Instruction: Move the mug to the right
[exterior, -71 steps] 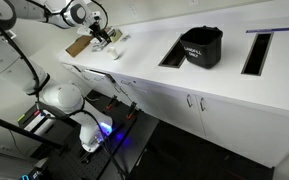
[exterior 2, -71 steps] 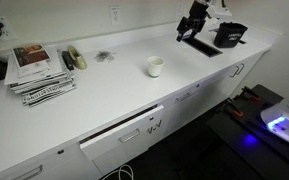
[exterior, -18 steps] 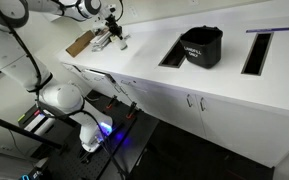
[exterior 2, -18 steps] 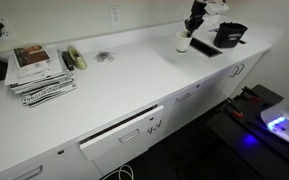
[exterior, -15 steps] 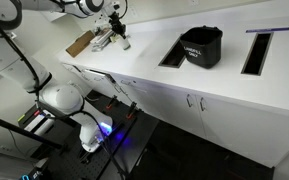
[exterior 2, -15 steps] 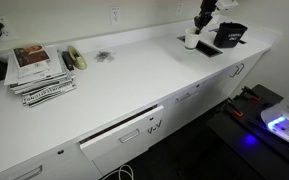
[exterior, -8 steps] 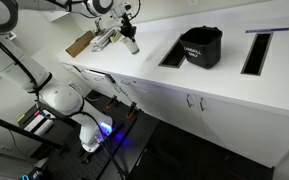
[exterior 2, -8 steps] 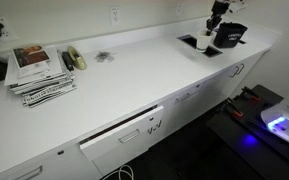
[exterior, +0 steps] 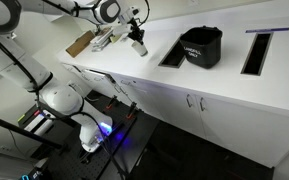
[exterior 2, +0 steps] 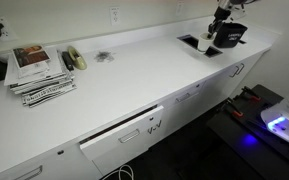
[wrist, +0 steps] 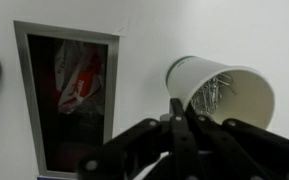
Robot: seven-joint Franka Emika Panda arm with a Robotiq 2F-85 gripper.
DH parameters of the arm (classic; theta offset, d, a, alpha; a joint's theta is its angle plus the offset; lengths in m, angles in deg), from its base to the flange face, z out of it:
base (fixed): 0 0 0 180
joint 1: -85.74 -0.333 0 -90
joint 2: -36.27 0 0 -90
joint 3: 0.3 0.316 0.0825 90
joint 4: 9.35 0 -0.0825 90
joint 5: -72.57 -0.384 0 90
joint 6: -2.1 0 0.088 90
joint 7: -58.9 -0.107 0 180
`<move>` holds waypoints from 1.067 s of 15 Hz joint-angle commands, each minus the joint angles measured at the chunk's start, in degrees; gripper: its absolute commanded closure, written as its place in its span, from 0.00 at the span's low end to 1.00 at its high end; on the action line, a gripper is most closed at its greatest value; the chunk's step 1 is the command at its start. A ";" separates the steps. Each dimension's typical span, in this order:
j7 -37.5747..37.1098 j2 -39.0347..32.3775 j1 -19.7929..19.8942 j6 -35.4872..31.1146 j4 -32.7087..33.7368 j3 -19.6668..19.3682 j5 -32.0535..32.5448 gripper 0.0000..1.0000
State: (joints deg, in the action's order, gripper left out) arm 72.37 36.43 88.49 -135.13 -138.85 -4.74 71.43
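The mug is tilted, and its base is above the white counter. I need to lower the mug and make it level before I open my gripper.
The small white mug fills the right half of the wrist view, with thin metallic bits inside it. My gripper is shut on the mug's near rim, one finger inside the wall and one outside. In both exterior views the mug hangs under the gripper, close to the rectangular counter opening. The black bin stands just beyond that opening.
A second rectangular opening lies past the bin. A brown board lies on the counter behind the arm. In an exterior view, a stack of magazines and a small dark object sit at the far end of the counter. The counter edge runs above the drawers.
The gripper has carried the mug along the counter toward the rectangular opening and the black bin. Its grip on the rim has closed since the earlier pictures.
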 commanded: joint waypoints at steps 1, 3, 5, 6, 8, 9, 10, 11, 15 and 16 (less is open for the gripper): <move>0.92 -2.04 0.91 -3.44 0.07 -0.10 -2.11 0.99; 0.66 -3.58 1.33 -4.16 0.48 -0.02 -2.59 0.99; 0.26 -4.78 1.60 -4.65 0.64 0.04 -2.67 0.99; 0.36 -5.33 1.74 -4.86 0.71 0.11 -2.90 0.99; 0.11 -6.36 1.94 -5.17 0.76 0.21 -3.26 0.99; 0.04 -6.78 2.02 -5.17 0.73 0.26 -3.42 0.99; -0.11 -7.11 2.10 -5.21 0.72 0.28 -3.47 0.99; -0.21 -7.40 2.18 -5.20 0.71 0.33 -3.71 0.99; -0.63 -7.75 2.30 -5.07 0.50 0.38 -3.65 0.99; -0.74 -7.71 2.31 -5.03 0.41 0.36 -3.49 0.71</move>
State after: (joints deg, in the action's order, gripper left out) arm 72.17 28.80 90.27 -139.47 -138.75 -4.83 68.53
